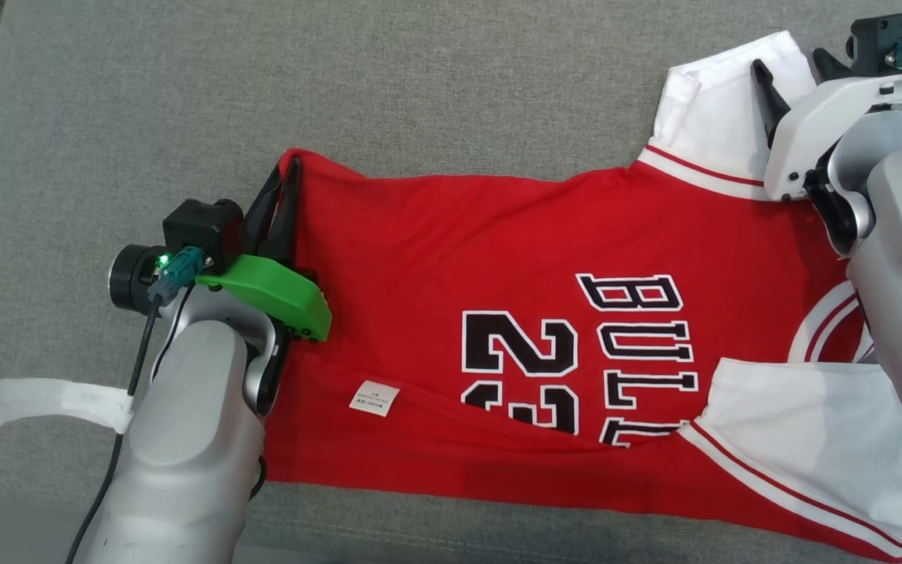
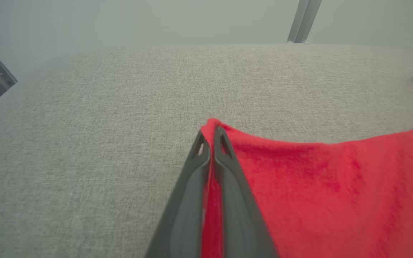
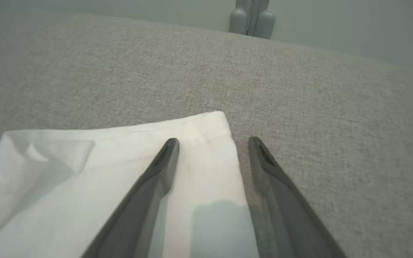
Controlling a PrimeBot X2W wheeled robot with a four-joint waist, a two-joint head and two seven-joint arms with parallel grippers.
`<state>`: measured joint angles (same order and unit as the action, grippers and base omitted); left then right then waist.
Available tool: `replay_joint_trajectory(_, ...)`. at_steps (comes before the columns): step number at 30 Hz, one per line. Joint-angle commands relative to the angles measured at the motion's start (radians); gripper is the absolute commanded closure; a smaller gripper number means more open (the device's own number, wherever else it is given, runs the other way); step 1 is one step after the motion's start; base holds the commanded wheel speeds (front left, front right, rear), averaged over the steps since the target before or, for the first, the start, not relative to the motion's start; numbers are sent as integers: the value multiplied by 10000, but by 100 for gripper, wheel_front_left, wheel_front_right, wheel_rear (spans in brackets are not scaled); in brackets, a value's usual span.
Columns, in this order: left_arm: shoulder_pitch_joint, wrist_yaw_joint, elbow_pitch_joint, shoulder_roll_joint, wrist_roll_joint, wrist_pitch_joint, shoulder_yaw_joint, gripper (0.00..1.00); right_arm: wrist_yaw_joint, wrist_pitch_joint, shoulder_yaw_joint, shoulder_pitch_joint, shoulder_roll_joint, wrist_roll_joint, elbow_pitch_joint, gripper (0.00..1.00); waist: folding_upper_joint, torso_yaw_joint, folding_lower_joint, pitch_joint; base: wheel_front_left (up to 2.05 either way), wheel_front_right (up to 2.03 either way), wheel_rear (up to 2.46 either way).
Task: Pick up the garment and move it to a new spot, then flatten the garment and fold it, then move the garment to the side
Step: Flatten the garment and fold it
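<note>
I should pinch the garment by the sleeve's free outer edge (image 1: 802, 60) with my right gripper, because the garment's white sleeve (image 1: 720, 117) lies flat and slack on the tabletop.
The garment (image 1: 545, 258) is a red jersey with white sleeves and black "BULLS 23" lettering, lying sideways on the grey cloth surface. My left gripper (image 1: 283, 176) is shut on the jersey's far left corner; in the left wrist view its dark fingers (image 2: 210, 141) pinch the red cloth (image 2: 317, 186). My right gripper (image 1: 791, 66) stands open over the far white sleeve (image 1: 721, 110). In the right wrist view one finger (image 3: 169, 150) lies over the sleeve (image 3: 120, 179) and the other sits just past its edge on the grey cloth.
A grey fabric surface (image 1: 341, 78) spreads widely to the far side and left. A strip of white tape (image 1: 59, 401) hangs from my left arm's cable. Metal frame posts (image 2: 305, 19) stand beyond the far edge. The near white sleeve (image 1: 811, 439) lies at the lower right.
</note>
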<state>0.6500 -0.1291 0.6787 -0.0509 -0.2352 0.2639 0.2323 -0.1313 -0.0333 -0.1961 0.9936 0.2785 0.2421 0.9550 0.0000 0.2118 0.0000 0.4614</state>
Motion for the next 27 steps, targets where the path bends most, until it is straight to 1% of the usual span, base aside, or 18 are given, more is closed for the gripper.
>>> replay_joint_trajectory(1,198,-25,-52,-11,-27,0,52,100,15,25,39,119,-1,-50,177,0,0,73,0,92,0,0,0)
replay_joint_trajectory(5,297,-26,-25,-11,-124,0,166,100,15,-68,74,289,-35,-189,702,0,0,118,0,152,0,0,0)
replay_joint_trajectory(6,304,-26,-31,-10,-153,0,182,100,15,-76,74,338,-44,-206,818,8,0,123,0,163,0,0,0)
replay_joint_trajectory(7,318,-23,-38,-10,-167,0,204,100,17,-76,73,372,-52,-220,909,49,0,126,0,171,0,0,0)
replay_joint_trajectory(8,334,-20,-48,-10,-186,0,216,100,17,-44,67,394,-67,-215,987,67,0,127,0,174,0,0,0)
replay_joint_trajectory(9,347,-19,-52,-10,-188,0,226,100,17,4,58,429,-67,-225,1051,94,0,123,0,177,0,0,0)
replay_joint_trajectory(10,361,-16,-49,-9,-186,0,230,100,17,54,62,491,-27,-248,1098,100,0,115,0,181,0,0,0)
replay_joint_trajectory(15,402,-5,36,-10,-207,0,169,100,20,408,62,821,117,-348,1249,100,0,64,0,162,0,0,0)
replay_joint_trajectory(22,643,5,175,-14,-6,0,-138,100,20,1227,234,1347,265,-641,1450,100,0,-18,0,105,0,0,0)
replay_joint_trajectory(27,760,3,226,-17,166,0,-485,100,18,1681,372,1560,207,-785,1621,100,0,-108,0,24,0,0,0)
